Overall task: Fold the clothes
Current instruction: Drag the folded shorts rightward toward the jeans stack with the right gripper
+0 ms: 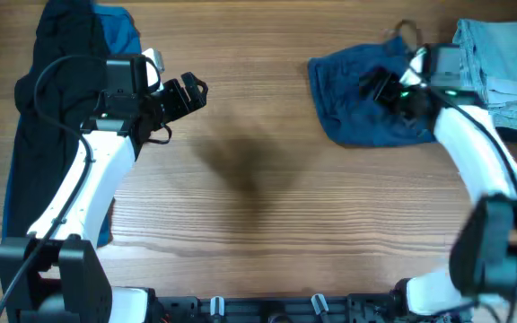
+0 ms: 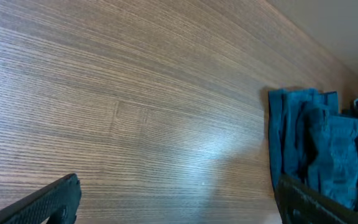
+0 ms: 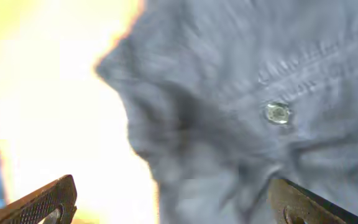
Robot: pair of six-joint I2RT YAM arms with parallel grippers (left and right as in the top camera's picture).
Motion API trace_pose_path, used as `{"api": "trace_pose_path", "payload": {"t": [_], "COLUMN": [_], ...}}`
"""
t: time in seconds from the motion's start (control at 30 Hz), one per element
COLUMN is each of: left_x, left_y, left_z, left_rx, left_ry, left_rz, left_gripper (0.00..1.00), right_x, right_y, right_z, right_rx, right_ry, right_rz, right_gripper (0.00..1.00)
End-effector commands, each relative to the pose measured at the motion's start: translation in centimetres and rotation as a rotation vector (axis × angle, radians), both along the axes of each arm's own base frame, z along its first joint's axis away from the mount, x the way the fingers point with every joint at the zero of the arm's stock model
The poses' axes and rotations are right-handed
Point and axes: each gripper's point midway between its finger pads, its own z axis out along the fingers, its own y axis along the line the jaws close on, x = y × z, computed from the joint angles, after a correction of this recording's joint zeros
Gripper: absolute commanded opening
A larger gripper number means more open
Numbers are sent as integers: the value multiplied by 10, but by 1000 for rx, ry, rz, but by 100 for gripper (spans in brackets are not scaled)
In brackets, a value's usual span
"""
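The robot's right hand will next grab the navy shorts (image 1: 357,99) by the edge nearest the robot's right arm, so the rest of the shorts stays free to lay over the folded pale denim (image 1: 503,74).
Crumpled dark navy shorts (image 1: 357,99) lie at the back right of the table. My right gripper (image 1: 386,88) is open just over them. The right wrist view shows the shorts' fabric (image 3: 241,124) close up with a metal button (image 3: 278,112), and my two fingers wide apart (image 3: 173,202). My left gripper (image 1: 189,93) is open and empty over bare wood left of centre. The left wrist view shows its fingers apart (image 2: 179,202) and the navy shorts (image 2: 309,143) far off at the right.
Black and brighter blue garments (image 1: 61,54) lie under the left arm along the table's left side. Folded pale denim (image 1: 501,63) lies at the back right corner, next to the navy shorts. Bare wooden table (image 1: 258,206) lies between the arms.
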Motion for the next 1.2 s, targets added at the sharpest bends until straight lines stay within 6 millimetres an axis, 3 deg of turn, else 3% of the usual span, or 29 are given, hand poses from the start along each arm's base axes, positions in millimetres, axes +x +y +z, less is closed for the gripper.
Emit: {"api": "trace_pose_path", "payload": {"t": [0.0, 0.07, 0.1, 0.13, 0.17, 0.43, 0.67, 0.97, 1.17], "left_x": [2, 3, 3, 3, 3, -1, -2, -2, -2], "left_y": [3, 3, 3, 3, 3, 3, 3, 3, 3], "left_z": [1, 2, 2, 2, 2, -1, -2, -2, -2], "left_rx": [10, 9, 9, 9, 9, 11, 11, 11, 11], "left_ry": [-8, -12, -14, -15, -14, 7, 12, 11, 12], "left_rz": [6, 6, 6, 6, 6, 6, 6, 6, 6], "left_gripper": [100, 100, 100, 100, 100, 100, 100, 100, 100], "right_x": [-15, -32, -44, -70, -83, -114, -108, -98, -75], "right_y": [19, 13, 6, -14, -20, -32, -36, -45, -51], "right_z": [74, 66, 52, 21, 7, -48, -93, -114, -138], "right_rx": [163, 198, 206, 177, 162, 147, 210, 196, 191], "right_ry": [-137, -24, 83, 283, 354, 479, 373, 246, 189], "right_rz": [110, 24, -79, -311, -387, -589, -684, -695, -699], "right_gripper": [100, 100, 100, 100, 100, 100, 99, 99, 97]}}
